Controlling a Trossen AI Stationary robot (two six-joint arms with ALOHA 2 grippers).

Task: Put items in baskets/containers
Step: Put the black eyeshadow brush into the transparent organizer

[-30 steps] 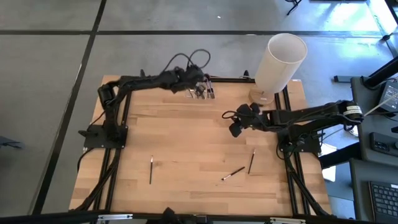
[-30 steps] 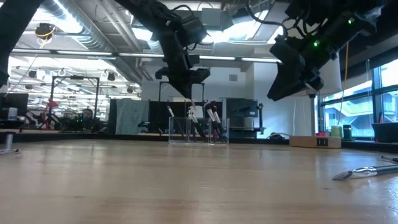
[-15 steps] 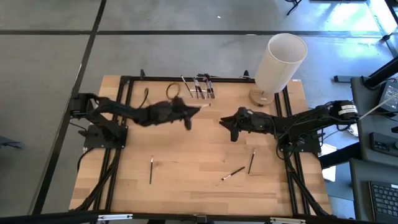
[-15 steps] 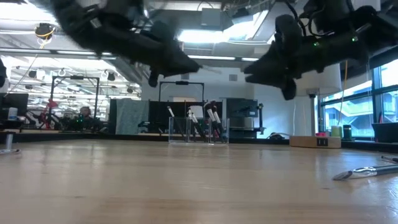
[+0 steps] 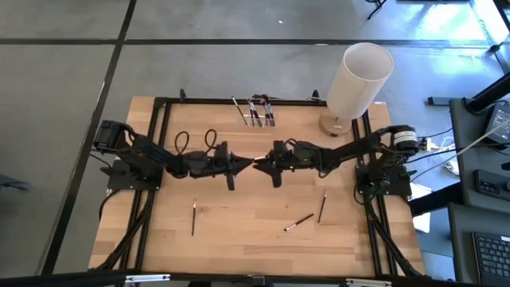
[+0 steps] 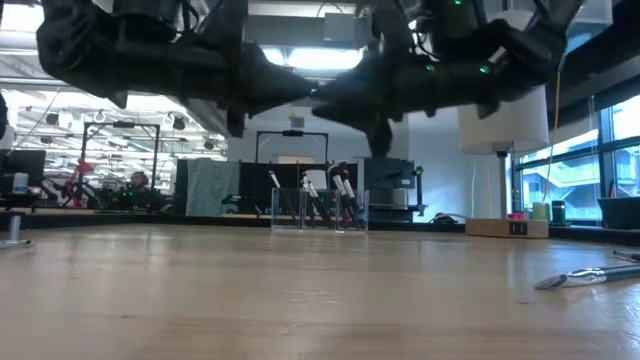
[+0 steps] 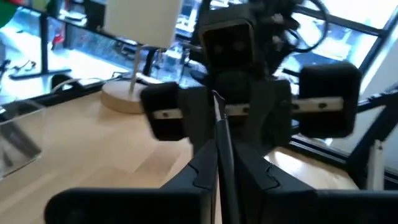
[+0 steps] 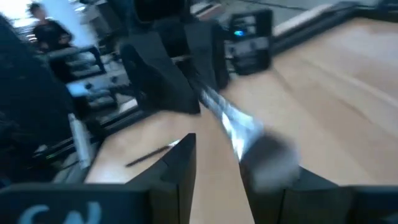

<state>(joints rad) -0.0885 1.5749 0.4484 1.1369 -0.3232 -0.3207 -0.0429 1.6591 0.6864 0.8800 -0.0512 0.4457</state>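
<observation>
My right gripper grabs the makeup brush by its silvery ferrule [image 8: 231,119] next, to put the brush in the clear holder.
My left gripper [image 5: 245,164] and right gripper [image 5: 261,165] meet tip to tip above the table's middle. The left one is shut on a thin makeup brush [image 7: 222,140] that points at the right gripper. The right gripper [image 8: 217,168] is open, with its fingers on either side of the brush's silvery ferrule and bristle end [image 8: 270,155]. The clear holder [image 5: 255,119] stands at the far edge with several brushes upright in it [image 6: 320,200]. Three more brushes lie flat on the table [image 5: 193,217], [image 5: 299,222], [image 5: 322,206]. My left gripper pinches the brush's dark handle [image 7: 222,165] between its two fingers. It comes level from the table's left, with the brush running on along the fingers. The brush is lifted clear and roughly level. My right gripper: I cannot tell whether its fingers touch the bristle end.
A tall white cylinder on a tan base [image 5: 360,76] stands at the far right corner. Black frame rails [image 5: 159,127] run along the table's left, far and right sides. Bare wood lies toward the near edge around the three loose brushes.
My left gripper has swung from the holder at the far edge toward the table's middle and turned level, pointing right, with a brush in its fingers. My right gripper has moved left toward the middle, and the two now face each other.
</observation>
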